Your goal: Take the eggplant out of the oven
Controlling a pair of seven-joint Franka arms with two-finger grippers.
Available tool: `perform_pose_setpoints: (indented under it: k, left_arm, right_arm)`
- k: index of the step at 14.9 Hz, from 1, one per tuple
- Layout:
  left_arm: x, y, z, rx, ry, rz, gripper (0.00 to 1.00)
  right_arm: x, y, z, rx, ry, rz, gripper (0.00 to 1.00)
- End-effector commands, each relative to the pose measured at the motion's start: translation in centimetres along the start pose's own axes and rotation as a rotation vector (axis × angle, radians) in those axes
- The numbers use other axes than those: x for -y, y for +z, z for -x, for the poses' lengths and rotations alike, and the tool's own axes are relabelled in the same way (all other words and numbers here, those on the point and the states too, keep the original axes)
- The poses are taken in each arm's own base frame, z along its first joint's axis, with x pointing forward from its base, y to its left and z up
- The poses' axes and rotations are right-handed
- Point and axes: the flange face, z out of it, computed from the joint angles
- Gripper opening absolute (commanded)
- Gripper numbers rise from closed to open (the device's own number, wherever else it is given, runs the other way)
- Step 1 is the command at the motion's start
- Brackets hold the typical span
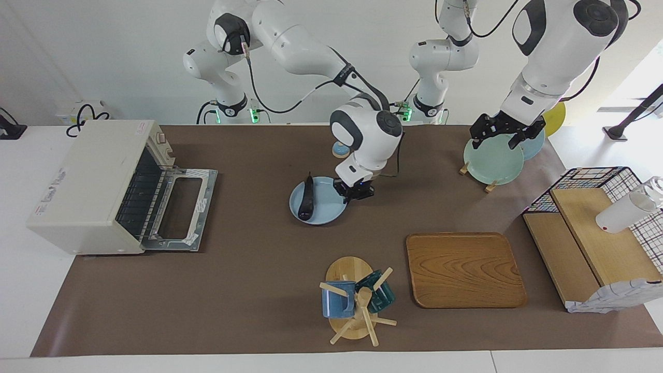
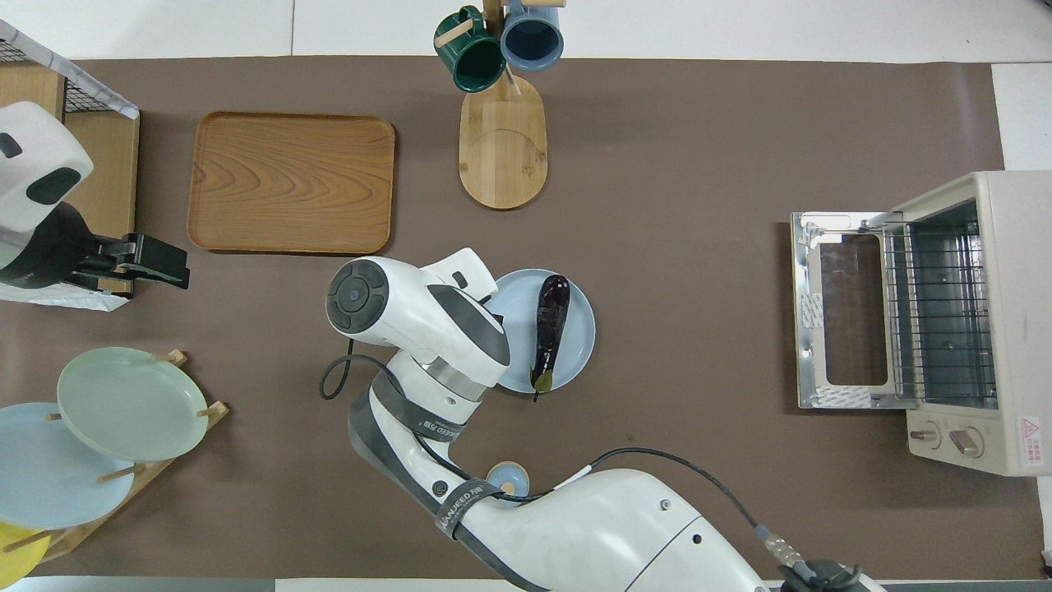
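Observation:
The eggplant needs to come onto the wooden tray (image 2: 292,183). My left gripper should next grab it by its body near the rounded end (image 2: 553,305).
The dark purple eggplant (image 1: 306,202) (image 2: 551,329) lies on a light blue plate (image 1: 327,206) (image 2: 577,345), well clear of the oven. My right gripper (image 1: 354,192) is shut on the plate's rim, on the edge toward the left arm's end. In the overhead view the wrist hides its fingers. The plate is low over the middle of the brown mat; I cannot tell whether it touches it. The cream oven (image 1: 88,181) (image 2: 1015,312) stands at the right arm's end, its door (image 1: 181,207) (image 2: 838,312) folded down and its rack bare. My left gripper (image 1: 501,139) (image 2: 168,265) waits open above the mat between the plate rack and the wooden tray.
A wooden tray (image 1: 466,269) and a mug tree (image 1: 355,300) with two mugs sit farther from the robots than the plate. The plate rack (image 1: 492,160), a wire basket (image 1: 595,186) and a white bottle (image 1: 627,210) are at the left arm's end. A small blue bell (image 2: 505,481) sits near the robots.

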Motion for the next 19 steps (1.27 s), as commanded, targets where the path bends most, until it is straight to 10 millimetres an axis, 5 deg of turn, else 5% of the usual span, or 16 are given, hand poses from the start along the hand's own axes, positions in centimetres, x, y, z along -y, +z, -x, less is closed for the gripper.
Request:
perform_pose_setpoints:
  k: [1,4,6,10,14,19]
  left_arm:
    - [0.1,-0.3,0.3,-0.006,-0.006,-0.013,1.0]
    - [0.1,-0.3,0.3,-0.006,-0.005,-0.013,1.0]
    - [-0.3,-0.2,0.2,-0.009,0.0,-0.013,1.0]
    - [-3.6,1.4,0.4,-0.045,0.059,-0.014,1.0]
    - [-9.3,3.8,0.6,-0.059,0.138,0.061,1.0]
    - [-21.4,10.8,2.3,-0.083,0.22,0.087,1.0]
  right_arm:
    - [-1.9,-3.1,-3.8,0.027,0.09,-0.097,0.18]
    - [-3.5,-8.2,-4.4,-0.009,0.026,-0.165,0.57]
    - [-4.4,-10.3,-4.6,-0.034,-0.024,-0.172,0.58]
    - [-12.7,-10.6,-7.6,0.031,-0.199,0.002,0.06]
    - [-21.9,-6.0,-10.1,0.091,-0.2,0.148,0.0]
    - [-32.5,3.5,-11.8,0.115,-0.192,0.188,0.0]
